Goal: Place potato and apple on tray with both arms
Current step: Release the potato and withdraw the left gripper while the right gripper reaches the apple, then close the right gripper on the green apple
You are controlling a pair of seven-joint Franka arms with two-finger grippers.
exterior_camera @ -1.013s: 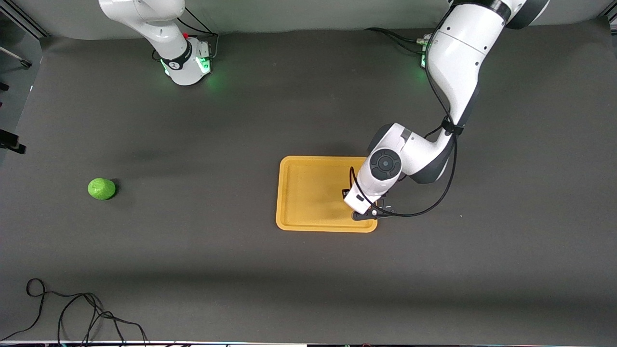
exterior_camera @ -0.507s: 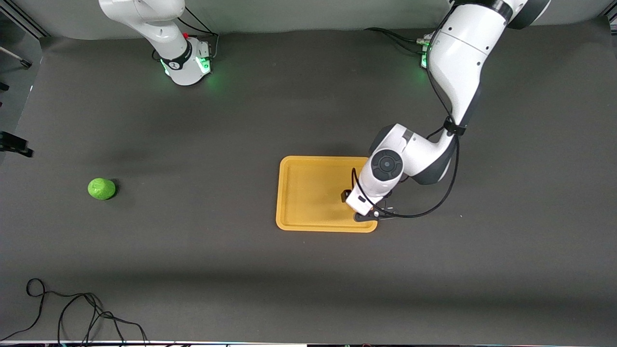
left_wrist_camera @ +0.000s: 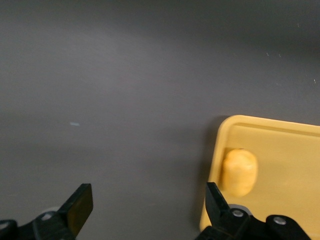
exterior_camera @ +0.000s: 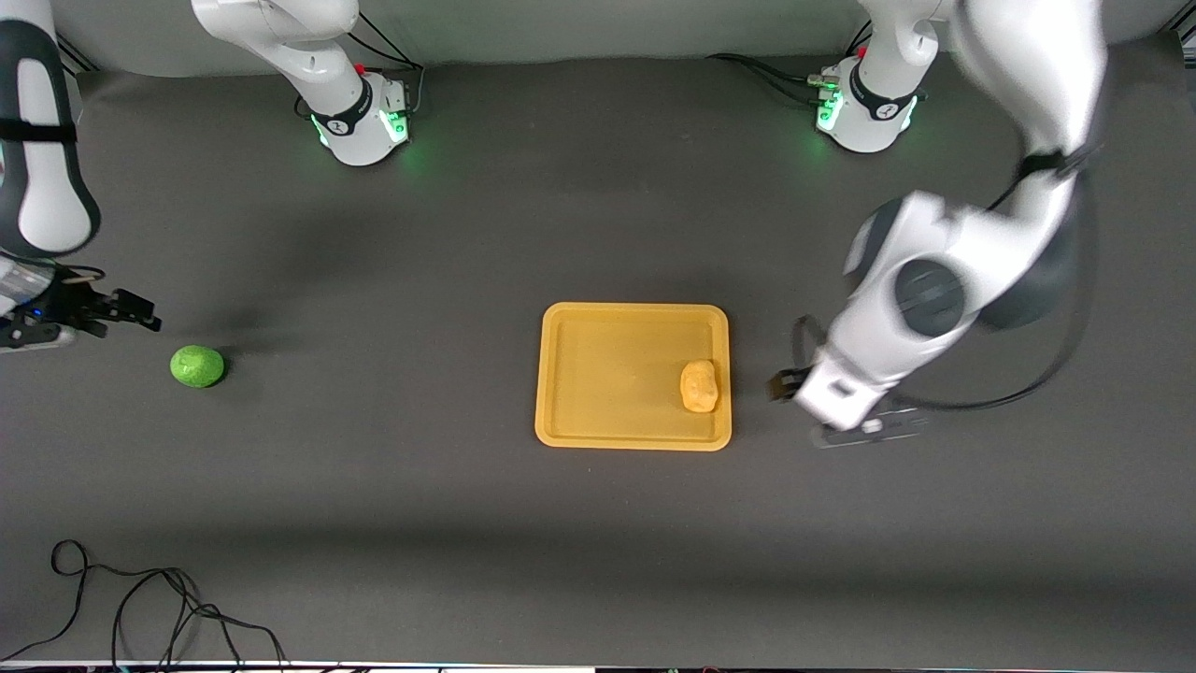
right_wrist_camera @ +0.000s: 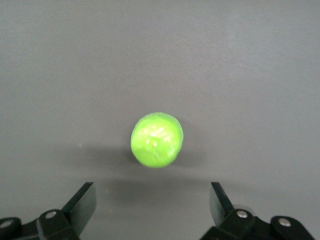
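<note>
Next, my right gripper grabs the green apple (exterior_camera: 197, 365) by its round sides to set it on the tray (exterior_camera: 607, 374) beside the potato.
The yellow-tan potato (exterior_camera: 699, 385) lies in the orange-yellow tray (exterior_camera: 607, 374), against the rim at the left arm's end. It also shows in the left wrist view (left_wrist_camera: 240, 171), inside the tray's (left_wrist_camera: 280, 145) edge. My left gripper (exterior_camera: 794, 397) is open and empty (left_wrist_camera: 148, 205), up over bare table just off that end of the tray. The green apple (exterior_camera: 197, 365) sits on the table toward the right arm's end. My right gripper (exterior_camera: 112, 316) is open and empty (right_wrist_camera: 150, 200), over the table close beside the apple (right_wrist_camera: 156, 139), which lies just ahead of its fingertips.
The two arm bases (exterior_camera: 360, 121) (exterior_camera: 864, 107) stand at the table's edge farthest from the front camera. A loose black cable (exterior_camera: 140, 603) lies at the corner nearest the front camera, at the right arm's end.
My left gripper let go of the potato on the tray and moved off the tray toward the left arm's end. My right arm came into view beside the apple.
</note>
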